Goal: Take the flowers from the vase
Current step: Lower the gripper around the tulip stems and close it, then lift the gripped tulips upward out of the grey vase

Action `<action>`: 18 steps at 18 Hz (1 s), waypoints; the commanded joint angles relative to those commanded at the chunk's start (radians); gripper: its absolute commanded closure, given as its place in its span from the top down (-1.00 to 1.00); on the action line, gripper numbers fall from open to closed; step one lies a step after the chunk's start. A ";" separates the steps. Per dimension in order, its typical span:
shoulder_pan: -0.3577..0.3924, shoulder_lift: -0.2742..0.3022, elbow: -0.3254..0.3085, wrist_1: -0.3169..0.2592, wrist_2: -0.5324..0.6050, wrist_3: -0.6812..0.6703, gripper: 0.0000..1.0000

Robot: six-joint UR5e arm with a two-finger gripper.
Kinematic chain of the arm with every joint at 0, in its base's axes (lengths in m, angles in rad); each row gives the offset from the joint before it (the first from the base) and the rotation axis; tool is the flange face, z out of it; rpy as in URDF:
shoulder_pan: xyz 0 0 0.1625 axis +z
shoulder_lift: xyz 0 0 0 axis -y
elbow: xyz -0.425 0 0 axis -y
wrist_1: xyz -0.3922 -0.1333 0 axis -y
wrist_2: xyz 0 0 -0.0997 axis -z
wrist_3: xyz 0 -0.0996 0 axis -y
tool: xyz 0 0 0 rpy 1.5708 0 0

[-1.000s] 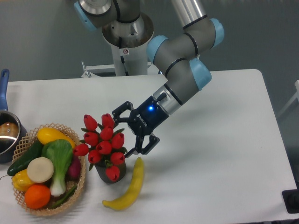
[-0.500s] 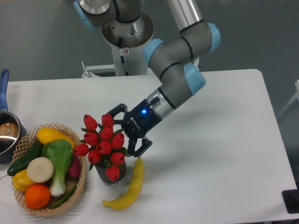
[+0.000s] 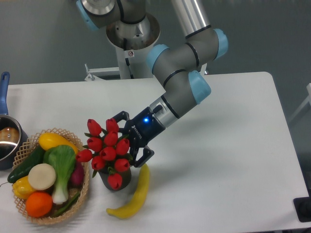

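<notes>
My gripper grabs the flowers by their stems, below the red buds, next, to lift the flowers (image 3: 106, 148) out of the dark vase (image 3: 115, 180).
The flowers (image 3: 106, 148), a bunch of red tulip buds with green leaves, stand in the dark vase (image 3: 115, 180) left of the table's middle. The buds cover most of the vase; only its lower front shows. My gripper (image 3: 127, 141) comes in from the right, tilted toward the bunch, and is open. Its far finger (image 3: 118, 118) is behind the upper buds and its near finger (image 3: 143, 158) is at the bunch's right side. The fingertips are right at the outer buds; actual contact is unclear.
A yellow banana (image 3: 134, 195) lies just right of the vase, under the near finger. A woven basket (image 3: 85, 186) full of vegetables and fruit sits to the left. A blue-handled metal pot (image 3: 7, 136) is at the left edge. The robot base (image 3: 131, 51) stands behind.
The gripper has moved left toward the flowers, from a gap beside them to straddling the bunch's right side. It stays open. Flowers and vase have not moved.
</notes>
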 joint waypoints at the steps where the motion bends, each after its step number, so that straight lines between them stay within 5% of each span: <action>1: 0.000 -0.002 0.002 0.000 0.000 0.000 1.00; 13: -0.002 -0.011 0.015 0.000 -0.003 -0.002 1.00; 18: -0.002 -0.011 0.017 0.000 -0.002 0.000 0.71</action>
